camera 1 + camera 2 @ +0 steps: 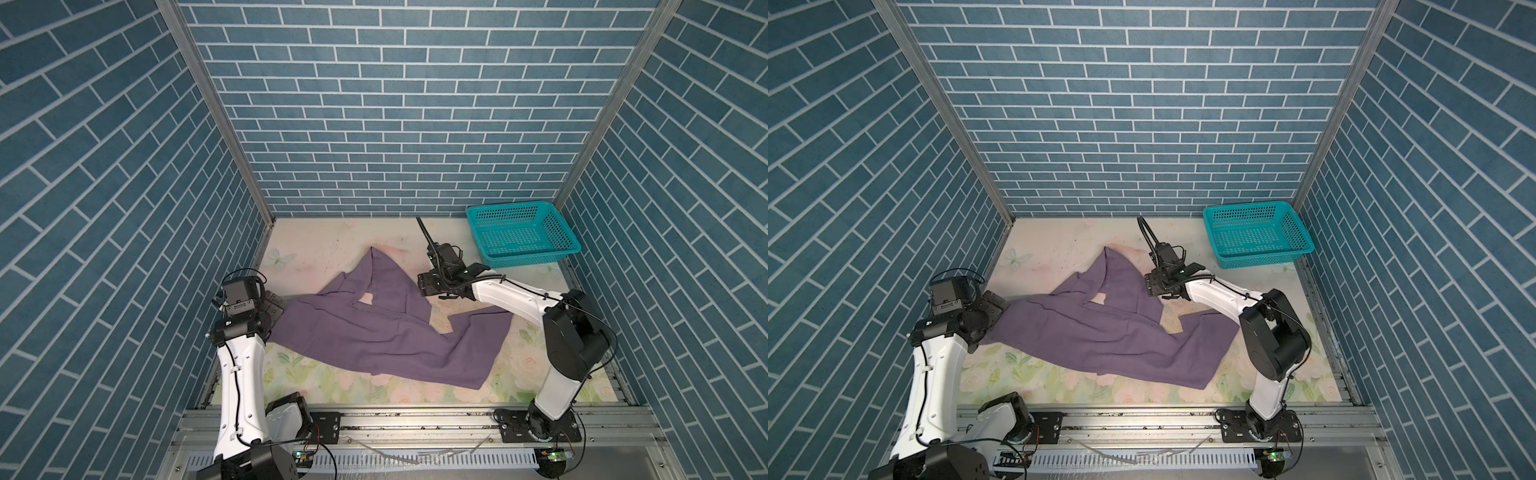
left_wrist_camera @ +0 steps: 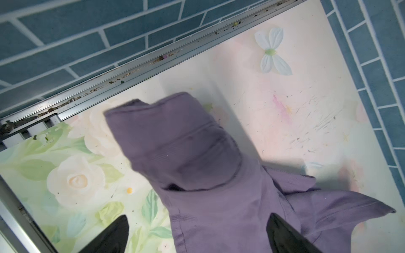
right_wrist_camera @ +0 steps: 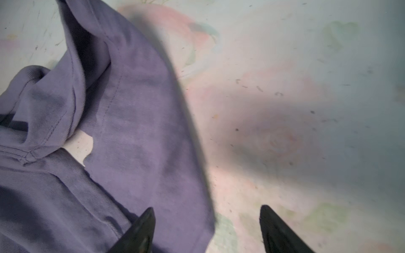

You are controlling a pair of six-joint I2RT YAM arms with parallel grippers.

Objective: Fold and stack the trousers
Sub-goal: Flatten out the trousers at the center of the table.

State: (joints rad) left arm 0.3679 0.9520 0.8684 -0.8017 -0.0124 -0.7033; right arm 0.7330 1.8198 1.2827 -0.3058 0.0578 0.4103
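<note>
The right gripper should next grab the trousers by the back fold's edge, so that it can draw that part of the trousers straight for folding.
The muted-purple trousers lie crumpled across the middle of the floral table, with one leg running toward the front right and a folded part pointing toward the back. My left gripper stands open at the cloth's left end. The trousers lie loose between its wide-apart fingers. My right gripper is open over the right edge of the back fold. One of its fingers is above the trousers and the other is above bare table.
A teal perforated basket stands empty at the back right corner. Blue brick-pattern walls close in three sides. An aluminium rail with the arm bases runs along the front edge.
</note>
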